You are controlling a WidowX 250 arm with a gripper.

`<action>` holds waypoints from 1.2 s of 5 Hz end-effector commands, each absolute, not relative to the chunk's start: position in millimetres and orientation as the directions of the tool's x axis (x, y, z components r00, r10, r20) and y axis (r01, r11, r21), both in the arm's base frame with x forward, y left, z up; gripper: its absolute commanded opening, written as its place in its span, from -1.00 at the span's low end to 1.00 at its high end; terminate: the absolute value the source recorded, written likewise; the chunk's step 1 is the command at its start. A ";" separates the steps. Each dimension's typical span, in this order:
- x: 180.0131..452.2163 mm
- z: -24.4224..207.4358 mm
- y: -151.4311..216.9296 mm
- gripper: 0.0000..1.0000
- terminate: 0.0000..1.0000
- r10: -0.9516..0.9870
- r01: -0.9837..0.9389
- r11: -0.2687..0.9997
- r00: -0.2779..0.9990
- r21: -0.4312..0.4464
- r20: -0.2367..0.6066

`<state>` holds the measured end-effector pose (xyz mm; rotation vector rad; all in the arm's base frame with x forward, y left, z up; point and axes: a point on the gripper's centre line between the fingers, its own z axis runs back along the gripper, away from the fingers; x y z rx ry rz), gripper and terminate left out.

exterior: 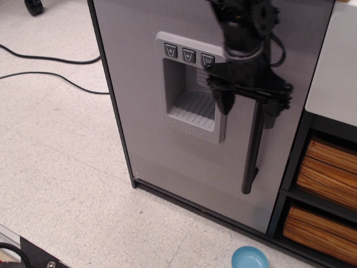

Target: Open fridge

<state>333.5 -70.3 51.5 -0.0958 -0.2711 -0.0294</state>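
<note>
My gripper is to open the fridge [156, 67], so it should next grab the top of the bar handle on the grey door [189, 162].
The fridge [156, 67] has a flat grey door in a black frame, shut. Its grey dispenser panel [192, 89] with three buttons sits mid-door. The vertical black bar handle [252, 156] runs down the door's right side. My black gripper [249, 114] comes down from the top and is open. Its left finger [226, 103] is left of the handle's upper end and its right finger [272, 114] is right of it. The handle's top lies between the fingers, partly hidden by the gripper body. I cannot tell whether the fingers touch the bar.
A dark shelf unit with brown wood-grain boxes stands right of the fridge under a white top [334, 67]. A blue bowl [250, 259] lies on the floor in front. Black cables [50, 67] run across the speckled floor at left.
</note>
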 end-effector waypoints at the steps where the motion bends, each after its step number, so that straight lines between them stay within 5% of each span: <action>1: 361.6 67.4 -89.0 1.00 -1.00 0.028 0.001 0.997 0.934 -0.081 0.355; 3: 374.2 57.8 -88.7 1.00 -1.00 0.039 -0.021 0.999 0.916 -0.049 0.399; 4: 377.4 55.9 -88.1 -1.00 -1.00 0.037 -0.027 0.999 0.904 -0.028 0.425; 6: 362.2 64.7 -84.3 -1.00 -1.00 0.032 -0.010 0.998 0.904 -0.055 0.426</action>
